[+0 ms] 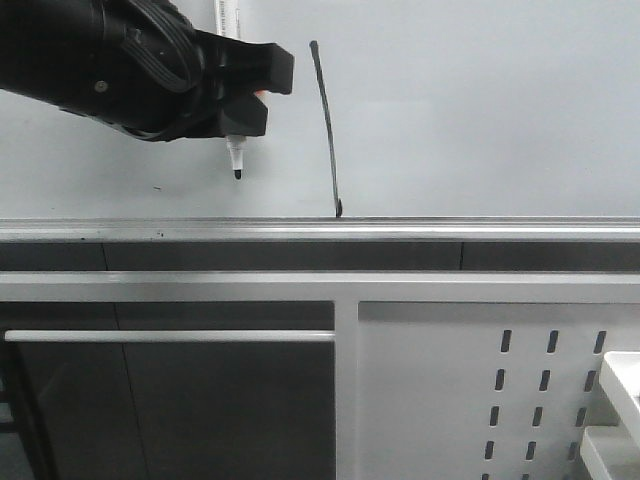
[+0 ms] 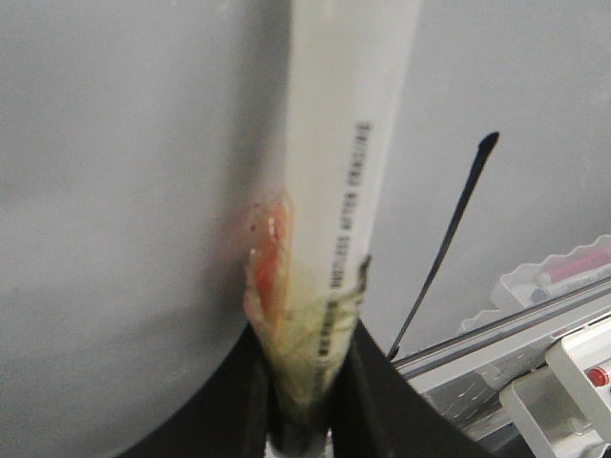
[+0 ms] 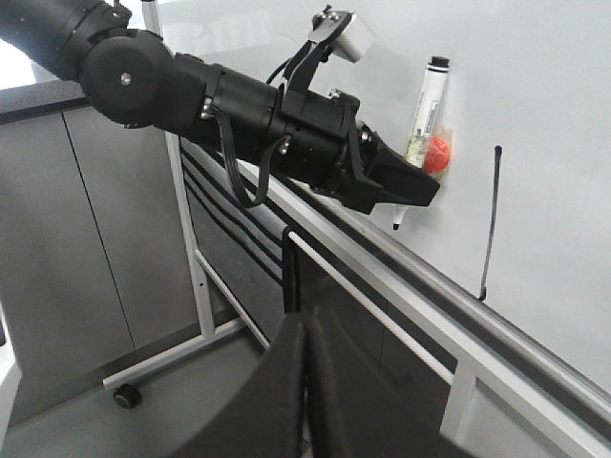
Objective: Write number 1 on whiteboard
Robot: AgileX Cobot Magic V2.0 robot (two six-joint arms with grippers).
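The marker pen's body [image 2: 334, 191] sits in the red holder, so my left gripper lets go of the marker pen next.
The whiteboard [image 1: 460, 120] fills the upper front view, with a silver bottom rail [image 1: 400, 230]. The number 1 [image 1: 327, 125] is a thin black stroke running from near the top down to the rail; it also shows in the left wrist view [image 2: 444, 258] and the right wrist view [image 3: 491, 224]. My left gripper [image 1: 245, 105] is shut on the white-barrelled marker pen [image 1: 236, 155], tip down, left of the stroke and apart from it. The pen fills the left wrist view [image 2: 339, 191]. My right gripper [image 3: 305, 329] is shut and empty, away from the board.
A white perforated panel [image 1: 480, 390] with slots stands below the rail at the right. A white tray [image 1: 615, 410] sits at the far right edge. A horizontal bar [image 1: 170, 336] crosses the lower left. A tray with markers [image 2: 563, 277] shows in the left wrist view.
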